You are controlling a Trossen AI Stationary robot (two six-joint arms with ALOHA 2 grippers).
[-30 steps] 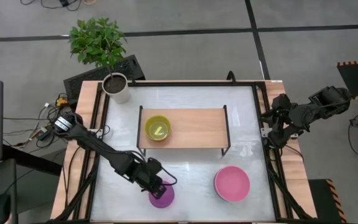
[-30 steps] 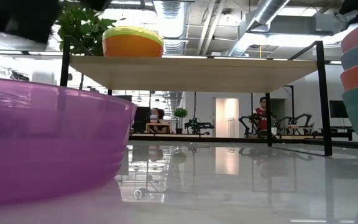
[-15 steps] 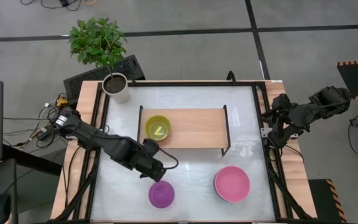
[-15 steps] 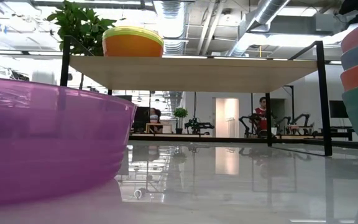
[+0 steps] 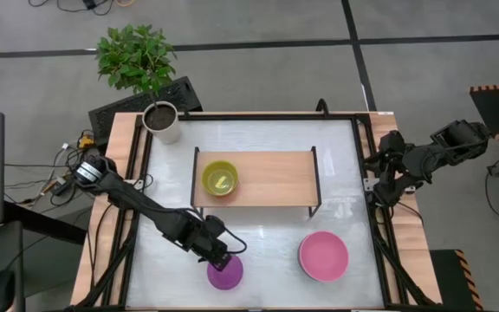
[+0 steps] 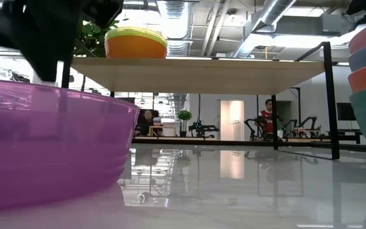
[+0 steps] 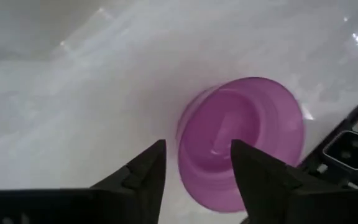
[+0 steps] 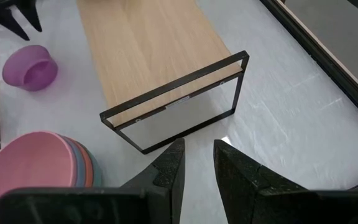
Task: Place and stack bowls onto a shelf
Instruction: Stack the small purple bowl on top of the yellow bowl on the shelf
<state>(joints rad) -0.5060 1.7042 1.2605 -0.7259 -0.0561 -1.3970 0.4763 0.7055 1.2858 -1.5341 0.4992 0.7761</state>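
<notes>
I need to stack the purple bowl into the yellow-green bowl, so next I should grab it with my left gripper by its rim (image 7: 188, 127).
A small purple bowl (image 5: 225, 272) stands on its base near the table's front edge. My left gripper (image 5: 221, 256) hangs open just above its far-left rim; in the left wrist view the purple bowl (image 7: 241, 146) has its near rim below the gap between the gripper's (image 7: 197, 155) fingertips, and no touch shows. A yellow-green bowl (image 5: 219, 178) sits on the left end of the shelf (image 5: 271, 178). A stack of bowls with a pink one on top (image 5: 323, 256) rests on the table at the front right. My right gripper (image 8: 199, 149) waits at the table's right edge, its fingers slightly apart on nothing.
A white plant pot (image 5: 162, 123) stands at the far left corner. The black table frame (image 5: 379, 225) runs along the right edge. The right half of the shelf board (image 8: 154, 56) is bare, and white tabletop (image 5: 267, 238) lies between the two bowl spots.
My left gripper rose from the purple bowl and drew away toward the shelf, then came back down toward the table's near edge and now hangs over the bowl's far-left rim. The purple bowl has stayed where it was.
</notes>
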